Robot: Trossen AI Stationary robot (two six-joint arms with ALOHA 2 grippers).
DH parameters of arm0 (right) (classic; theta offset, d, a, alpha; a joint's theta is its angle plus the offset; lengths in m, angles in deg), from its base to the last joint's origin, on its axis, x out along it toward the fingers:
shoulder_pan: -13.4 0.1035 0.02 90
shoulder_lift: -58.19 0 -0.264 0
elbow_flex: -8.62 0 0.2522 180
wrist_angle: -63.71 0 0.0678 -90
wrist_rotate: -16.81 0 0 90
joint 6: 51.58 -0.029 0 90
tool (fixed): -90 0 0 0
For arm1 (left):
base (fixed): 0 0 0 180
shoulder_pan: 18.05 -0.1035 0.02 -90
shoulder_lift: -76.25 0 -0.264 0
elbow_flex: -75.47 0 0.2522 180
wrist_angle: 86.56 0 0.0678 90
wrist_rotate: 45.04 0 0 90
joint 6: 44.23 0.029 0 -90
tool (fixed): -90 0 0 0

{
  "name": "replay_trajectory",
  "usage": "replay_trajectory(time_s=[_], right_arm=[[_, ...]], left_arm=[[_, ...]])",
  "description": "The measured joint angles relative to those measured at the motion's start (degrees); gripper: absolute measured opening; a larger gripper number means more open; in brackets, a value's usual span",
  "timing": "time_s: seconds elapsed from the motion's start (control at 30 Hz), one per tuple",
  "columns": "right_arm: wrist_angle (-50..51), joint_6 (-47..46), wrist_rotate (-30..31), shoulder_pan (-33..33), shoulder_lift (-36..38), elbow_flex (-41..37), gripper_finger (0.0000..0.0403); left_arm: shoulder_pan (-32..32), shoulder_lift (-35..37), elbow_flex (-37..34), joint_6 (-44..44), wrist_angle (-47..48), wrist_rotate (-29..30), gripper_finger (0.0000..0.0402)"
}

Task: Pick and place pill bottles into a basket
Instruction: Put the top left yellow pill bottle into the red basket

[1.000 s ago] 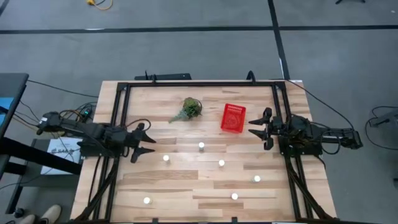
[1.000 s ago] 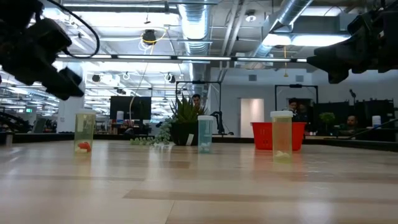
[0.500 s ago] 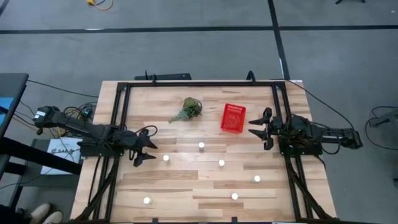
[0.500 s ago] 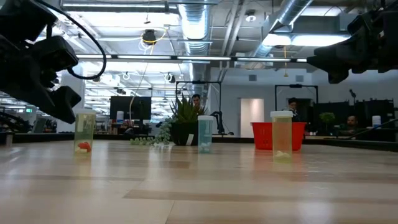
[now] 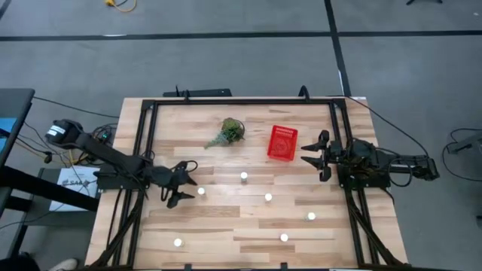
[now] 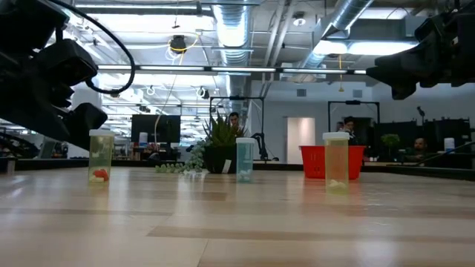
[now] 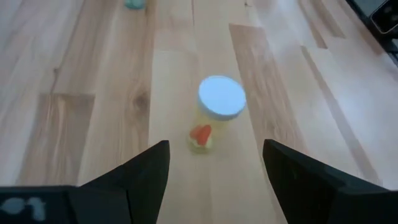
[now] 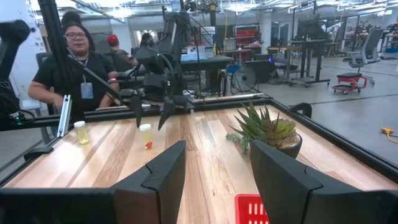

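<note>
The bottle's white cap point(image 5: 201, 190) is still beyond my left gripper's fingers, which stop short of it, so my left gripper should move toward the cap before it closes.
Several pill bottles with white caps stand upright on the wooden table point(image 5: 226, 226). My left gripper point(image 5: 191, 185) is open just left of one bottle point(image 5: 201, 191). In the left wrist view this bottle point(image 7: 214, 112) stands ahead of my gripper point(image 7: 216, 149), between the lines of the two fingers, untouched, and holds a red pill. The red basket point(image 5: 282, 143) stands at the far right of the table. My right gripper point(image 5: 319, 155) is open just right of the basket, and the basket's edge shows in the right wrist view point(image 8: 252, 208).
A potted green plant stands left of the basket. Other bottles stand at mid-table point(image 5: 244, 177) point(image 5: 268, 197), near right point(image 5: 311, 217) point(image 5: 284, 238) and near left point(image 5: 178, 242). A black frame point(image 5: 226, 102) rims the table. A person point(image 8: 78, 68) stands beyond the left side.
My left gripper has gone toward the table's right and near edges and come down, closing in on the bottle left of mid-table. Its fingers stay open. The right arm and the bottles have kept still.
</note>
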Motion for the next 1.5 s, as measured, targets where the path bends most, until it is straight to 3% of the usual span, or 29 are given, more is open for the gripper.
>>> replay_trajectory(time_s=[0.37,0.67,0.8,1.2,1.33,1.5], right_arm=[[0.0,0.02,0.0,0.0,-0.01,0.02,0.0173],[0.0,0.0,0.0,0.02,-0.02,0.02,0.0173],[0.0,0.02,-0.01,0.01,0.0,0.02,0.0173],[0.0,0.01,0.0,0.0,-0.01,0.01,0.0173],[0.0,0.02,0.0,0.02,0.0,0.02,0.0173],[0.0,0.02,0.0,0.0,0.0,0.01,0.0173]], left_arm=[[0.88,-10.85,0.3,3.41,-11.67,4.76,0.0248],[0.88,-17.14,5.21,7.86,-12.26,4.16,0.0244],[0.88,-19.12,6.53,8.23,-12.1,4.06,0.0219],[0.84,-19.09,6.73,8.25,-12.21,6.79,0.0095],[0.26,-19.09,7.38,8.25,-12.44,7.64,0.0091],[-1.23,-19.09,12.04,12.98,-12.62,10.22,0.0117]])
